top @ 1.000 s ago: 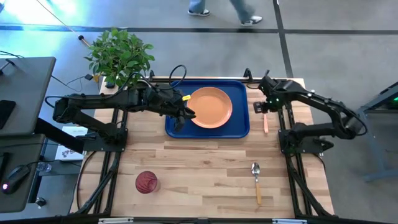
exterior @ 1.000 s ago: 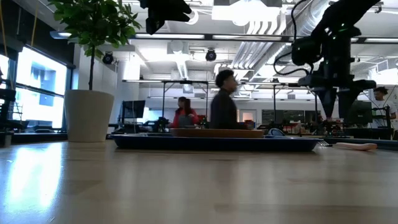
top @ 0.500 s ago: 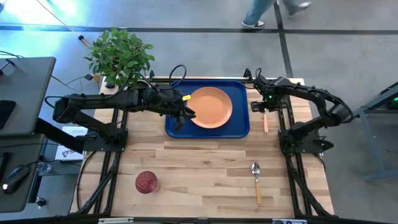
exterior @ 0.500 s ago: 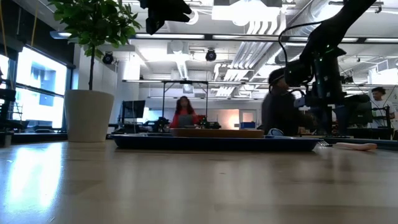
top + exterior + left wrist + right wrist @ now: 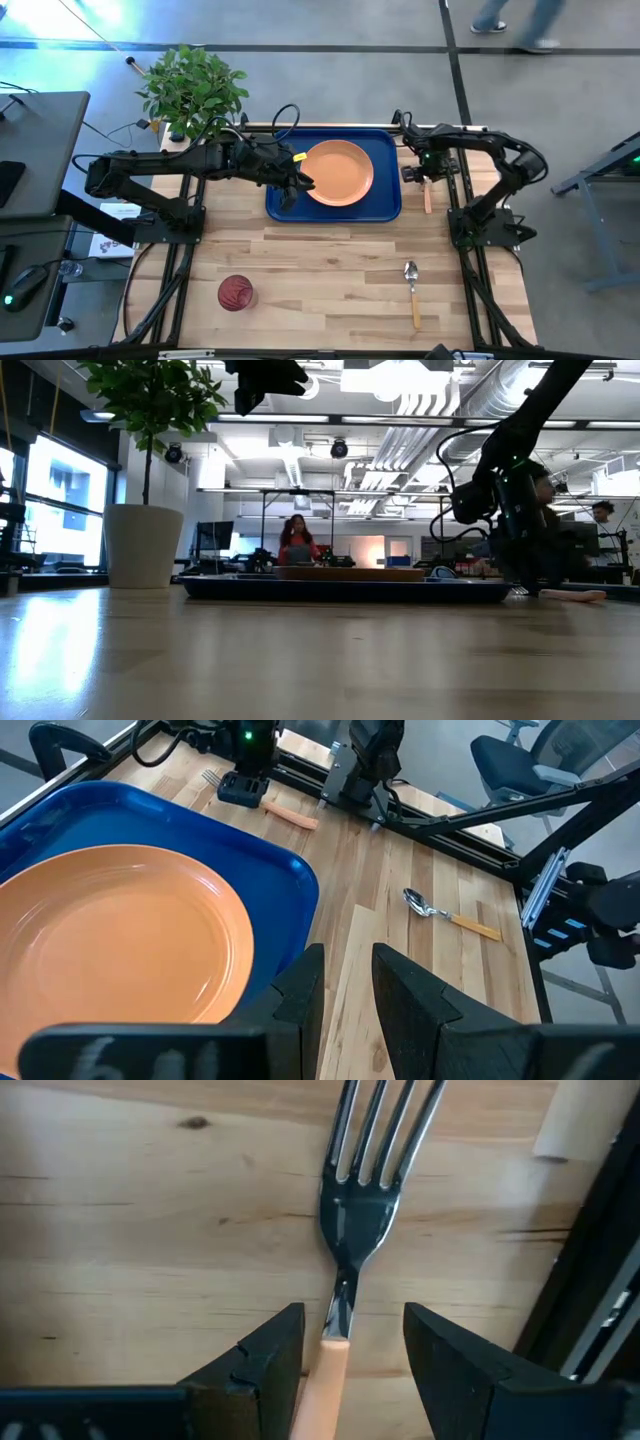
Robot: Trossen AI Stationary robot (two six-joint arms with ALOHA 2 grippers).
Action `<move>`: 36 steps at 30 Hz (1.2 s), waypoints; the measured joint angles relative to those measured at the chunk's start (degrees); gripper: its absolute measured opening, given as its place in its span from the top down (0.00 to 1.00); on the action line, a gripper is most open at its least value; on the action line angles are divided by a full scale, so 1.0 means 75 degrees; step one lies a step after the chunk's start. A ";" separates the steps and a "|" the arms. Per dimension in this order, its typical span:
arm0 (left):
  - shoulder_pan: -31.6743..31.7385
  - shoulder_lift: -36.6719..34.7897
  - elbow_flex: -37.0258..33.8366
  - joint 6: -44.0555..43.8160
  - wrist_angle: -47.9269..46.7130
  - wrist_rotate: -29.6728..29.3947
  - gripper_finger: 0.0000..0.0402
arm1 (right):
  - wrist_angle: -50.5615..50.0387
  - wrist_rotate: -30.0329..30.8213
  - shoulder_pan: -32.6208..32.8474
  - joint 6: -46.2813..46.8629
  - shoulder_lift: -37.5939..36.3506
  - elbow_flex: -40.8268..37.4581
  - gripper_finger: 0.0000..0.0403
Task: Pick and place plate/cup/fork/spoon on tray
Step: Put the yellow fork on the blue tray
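Note:
The right gripper's fingers reach down to the tabletop on either side of the fork's metal neck (image 5: pixel 340 1315) and would hold the fork if they closed now, so the right gripper needs to close on it.
The orange plate (image 5: pixel 338 172) lies in the blue tray (image 5: pixel 385 205) at the table's far middle. The fork (image 5: pixel 352 1210) lies on the table right of the tray, its tan handle (image 5: pixel 427 196) toward the near edge. My right gripper (image 5: pixel 345 1370) is open and low over the fork, one finger on each side of the spot where the metal neck meets the handle; I see no touch. My left gripper (image 5: pixel 345 990) is open and empty, high above the tray's near left part (image 5: pixel 293 186). The spoon (image 5: pixel 412 285) and the dark red cup (image 5: pixel 236 293) rest on the near table.
A potted plant (image 5: pixel 192 88) stands at the table's far left corner. The right arm's base frame (image 5: pixel 485 225) stands at the right edge. Bare wood lies between the tray and the near edge. A person walks past on the floor beyond the table (image 5: pixel 515 20).
My right gripper has come down from well above the table to just over the fork and shifted slightly toward the tray, staying open. A person has walked to the right beyond the table's far edge.

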 joint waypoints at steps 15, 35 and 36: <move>0.0000 0.0000 0.0000 -0.0009 0.0000 0.0003 0.80 | 0.0164 -0.0116 0.0009 -0.0092 0.0160 -0.0010 0.85; 0.0000 0.0000 0.0000 -0.0003 0.0001 0.0003 0.80 | -0.0137 -0.0092 0.0062 0.0138 -0.0239 0.0488 0.99; 0.0000 0.0000 0.0000 -0.0002 0.0000 0.0003 0.80 | -0.0189 -0.0112 0.0088 0.0236 -0.0335 0.0523 0.99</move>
